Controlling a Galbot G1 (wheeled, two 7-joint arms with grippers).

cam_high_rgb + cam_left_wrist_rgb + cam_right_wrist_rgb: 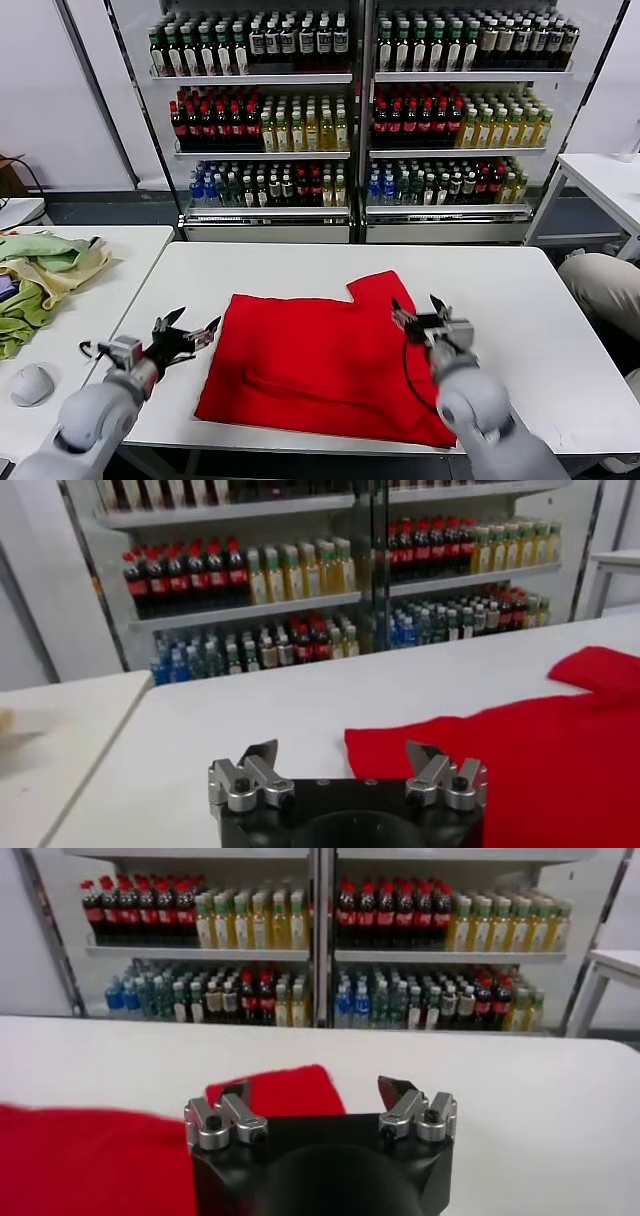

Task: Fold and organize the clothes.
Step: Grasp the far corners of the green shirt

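I should next use my left gripper to grab the red T-shirt by its hem corner, to fold the T-shirt over on itself.
The red T-shirt lies folded flat on the white table, one sleeve sticking out toward the far side; no print shows. My left gripper hovers just left of the shirt's left edge, fingers spread wide and holding nothing. My right gripper hangs over the shirt's right edge near the sleeve, also open and empty. In the left wrist view the left gripper points at the shirt's far left corner. In the right wrist view the sleeve shows between the spread fingers of the right gripper.
Pale green and yellow cloths are piled on a side table at the left, with a white mouse near them. Drink shelves stand behind the table. Another white table is at the far right.
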